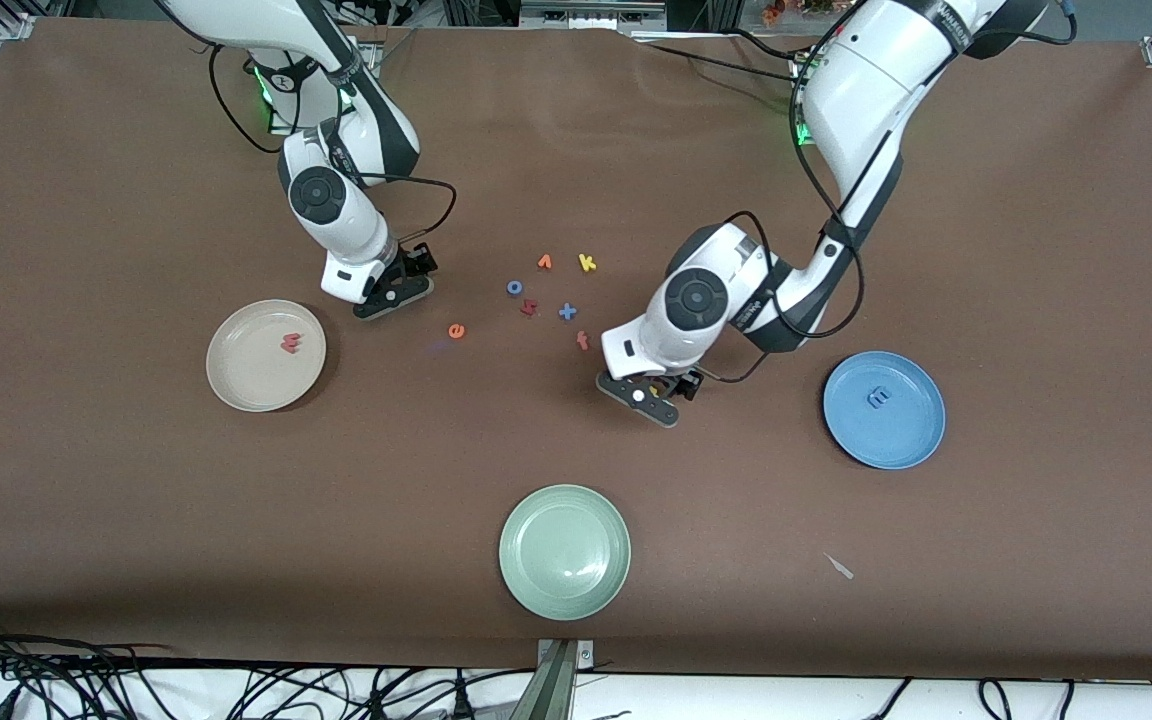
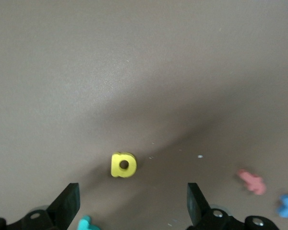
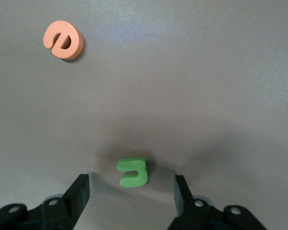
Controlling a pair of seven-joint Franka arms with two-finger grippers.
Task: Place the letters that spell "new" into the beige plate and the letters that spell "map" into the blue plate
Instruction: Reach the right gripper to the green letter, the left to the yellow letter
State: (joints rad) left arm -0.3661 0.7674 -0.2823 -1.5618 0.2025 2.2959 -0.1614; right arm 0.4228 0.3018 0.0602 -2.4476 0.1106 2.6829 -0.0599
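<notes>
The yellow a lies beyond my left gripper's fingertips in the left wrist view, so I must lower the gripper about 3 cm and move it about 3 cm across toward the letter before closing on it.
The beige plate holds the pinkish-red w. The blue plate holds the blue m. My right gripper is low over the table, open, and the green n lies just ahead of its fingertips, not gripped. The orange e lies apart from it, also seen as the orange e on the table. My left gripper is open near the yellow a, with the teal p by one finger. The front view shows the right gripper beside the beige plate and the left gripper between the loose letters and the blue plate.
A pale green plate sits nearest the front camera. Loose letters lie mid-table: blue o, orange v, yellow k, dark red letter, blue x, a red letter.
</notes>
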